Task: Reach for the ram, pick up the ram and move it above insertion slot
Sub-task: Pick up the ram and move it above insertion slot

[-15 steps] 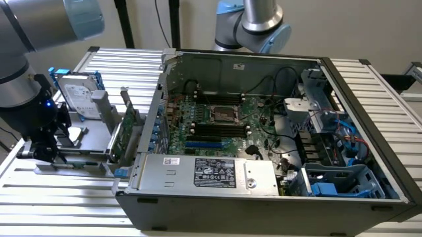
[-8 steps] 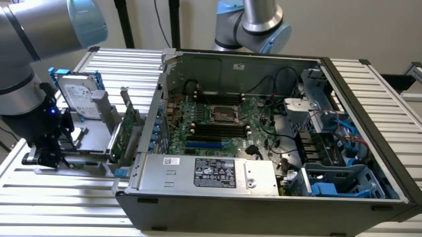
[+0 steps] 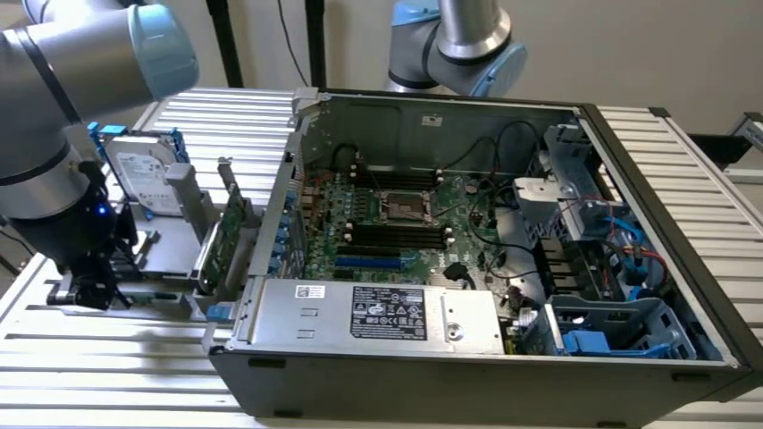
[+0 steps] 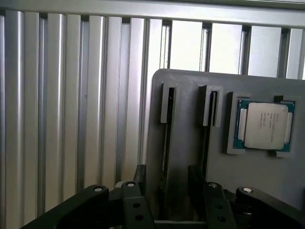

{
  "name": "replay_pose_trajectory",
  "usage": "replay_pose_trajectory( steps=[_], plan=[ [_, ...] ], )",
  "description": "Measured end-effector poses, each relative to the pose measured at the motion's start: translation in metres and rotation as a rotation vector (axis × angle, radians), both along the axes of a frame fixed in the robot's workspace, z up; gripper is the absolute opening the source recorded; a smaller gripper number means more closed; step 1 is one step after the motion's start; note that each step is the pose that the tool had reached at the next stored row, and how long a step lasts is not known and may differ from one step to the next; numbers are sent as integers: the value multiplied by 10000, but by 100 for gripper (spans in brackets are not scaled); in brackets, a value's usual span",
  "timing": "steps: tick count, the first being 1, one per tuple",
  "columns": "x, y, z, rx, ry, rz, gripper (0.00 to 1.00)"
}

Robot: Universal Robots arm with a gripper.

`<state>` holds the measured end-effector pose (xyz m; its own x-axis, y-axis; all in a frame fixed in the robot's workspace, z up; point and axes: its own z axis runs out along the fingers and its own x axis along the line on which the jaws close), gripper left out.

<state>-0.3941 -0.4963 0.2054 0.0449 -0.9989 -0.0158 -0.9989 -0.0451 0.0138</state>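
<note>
The end of the ram is wrapped by a grey holder block. My gripper should next pinch the ram's bare middle part [image 4: 164, 175] to pick up the ram.
The ram [image 4: 167, 138] stands on edge in a slot of the grey holder [image 4: 186, 119], seen as a thin dark strip. My gripper [image 4: 167, 179] is open, with one black finger [image 4: 139, 177] on each side of that strip and a gap to it on both sides. In the exterior view the gripper [image 3: 89, 290] is low over the holder at the exterior view's left, and a bit of green board [image 3: 155, 298] shows beside it. The black memory slots [image 3: 394, 234] lie on the motherboard inside the open computer case [image 3: 667, 295].
A processor chip [image 4: 264, 126] sits in a recess of the holder beside a second slot [image 4: 209, 109]. A hard drive in a blue frame [image 3: 143, 174] and a green expansion card [image 3: 227, 237] stand on the holder. Another robot arm [image 3: 459, 45] rises behind the case.
</note>
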Motion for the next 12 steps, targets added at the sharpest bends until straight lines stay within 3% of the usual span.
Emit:
replay_pose_trajectory(
  steps=[8,10,12],
  plan=[
    [15,0,-41,-1,1,-1,46],
    [17,0,-45,-1,1,-1,33],
    [19,0,-48,0,-1,0,33]
  ],
)
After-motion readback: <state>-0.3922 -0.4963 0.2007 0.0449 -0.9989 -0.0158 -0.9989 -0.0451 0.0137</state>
